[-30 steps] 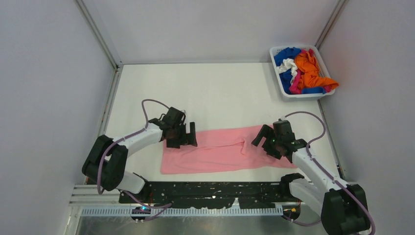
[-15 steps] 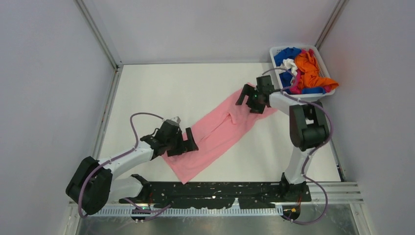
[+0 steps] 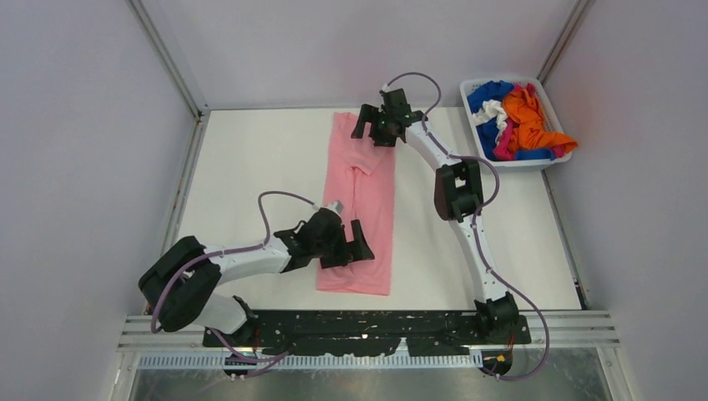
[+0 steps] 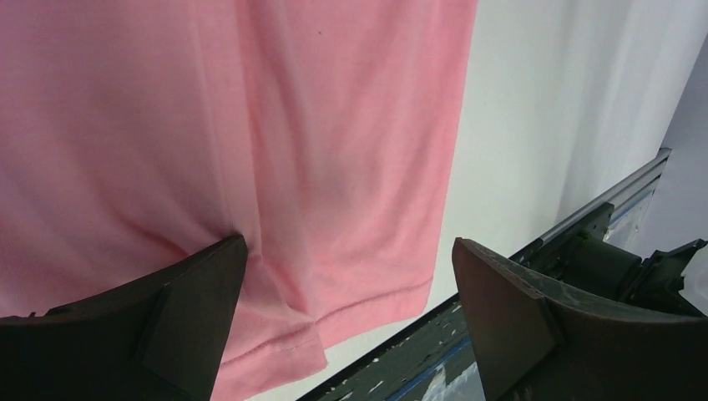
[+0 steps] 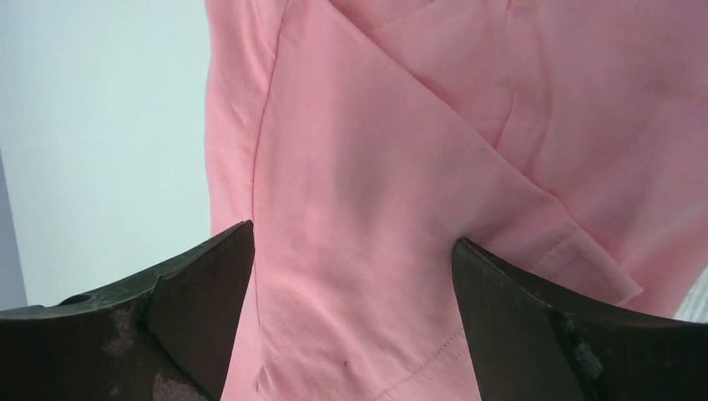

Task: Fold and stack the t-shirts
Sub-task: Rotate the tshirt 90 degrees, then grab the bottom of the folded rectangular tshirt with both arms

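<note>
Next, my left gripper grabs the light pink t-shirt (image 3: 361, 200) at its near-hem outer corner, which leaves the hem's other corner for my right gripper, so that both can then fold the hem up toward the collar.
The light pink t-shirt (image 3: 361, 200) lies flat as a long narrow strip, running from the table's back edge toward the front. My left gripper (image 3: 351, 251) is open and hovers over the strip's near end; the left wrist view shows its jaws wide apart over the pink hem (image 4: 367, 309). My right gripper (image 3: 376, 131) is open over the far end, its jaws spread above a folded sleeve (image 5: 467, 192). Neither holds cloth. The orange (image 3: 528, 121), royal blue (image 3: 489, 92), white (image 3: 489, 111) and hot pink (image 3: 505, 147) t-shirts lie bundled in the basket.
The white slotted plastic basket (image 3: 511, 162) stands at the back right corner beside the right wall. Grey walls enclose the table on three sides. The black mounting rail (image 3: 367, 330) runs along the front edge.
The pink shirt has swung from lying crosswise near the front to lying lengthwise toward the back. My right arm has stretched to the far end and my left gripper has moved to the near end.
</note>
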Motion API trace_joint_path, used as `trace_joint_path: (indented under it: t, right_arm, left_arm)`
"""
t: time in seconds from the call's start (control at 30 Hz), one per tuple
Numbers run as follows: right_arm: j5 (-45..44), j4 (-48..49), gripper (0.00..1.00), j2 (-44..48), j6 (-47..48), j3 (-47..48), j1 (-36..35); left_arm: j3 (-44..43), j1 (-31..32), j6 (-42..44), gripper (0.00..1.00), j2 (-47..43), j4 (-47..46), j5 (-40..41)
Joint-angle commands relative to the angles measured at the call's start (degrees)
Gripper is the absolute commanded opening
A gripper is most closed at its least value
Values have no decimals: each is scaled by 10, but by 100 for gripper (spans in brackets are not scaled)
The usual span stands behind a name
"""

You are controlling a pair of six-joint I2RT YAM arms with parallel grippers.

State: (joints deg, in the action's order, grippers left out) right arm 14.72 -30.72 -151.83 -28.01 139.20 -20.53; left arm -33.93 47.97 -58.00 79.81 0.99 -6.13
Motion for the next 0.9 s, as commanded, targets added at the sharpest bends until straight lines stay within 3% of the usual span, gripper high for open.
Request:
trace_joint_path:
  t: [0.0, 0.2, 0.37, 0.5, 0.63, 0.8, 0.87]
  right_arm:
    - [23, 38, 95, -25, -33, 15, 1]
    - [23, 57, 95, -19, -6, 42, -1]
    - [-24, 12, 95, 102, 82, 10, -1]
    - [-45, 26, 96, 247, 120, -122, -1]
    - [-68, 32, 95, 380, 124, -321, -6]
    - [-133, 58, 95, 545, 67, -589, -27]
    - [-143, 65, 95, 614, 43, -686, -41]
  left_arm:
    - [-18, 41, -35, 99, 57, -6, -2]
    - [-47, 69, -34, 99, 70, 28, 8]
    - [-54, 70, 12, 99, -24, 139, 56]
    - [-38, 69, 48, 99, -110, 200, 85]
    - [-1, 68, 56, 99, -152, 226, 95]
    - [19, 69, 55, 99, -160, 245, 83]
    - [27, 69, 57, 93, -155, 242, 77]
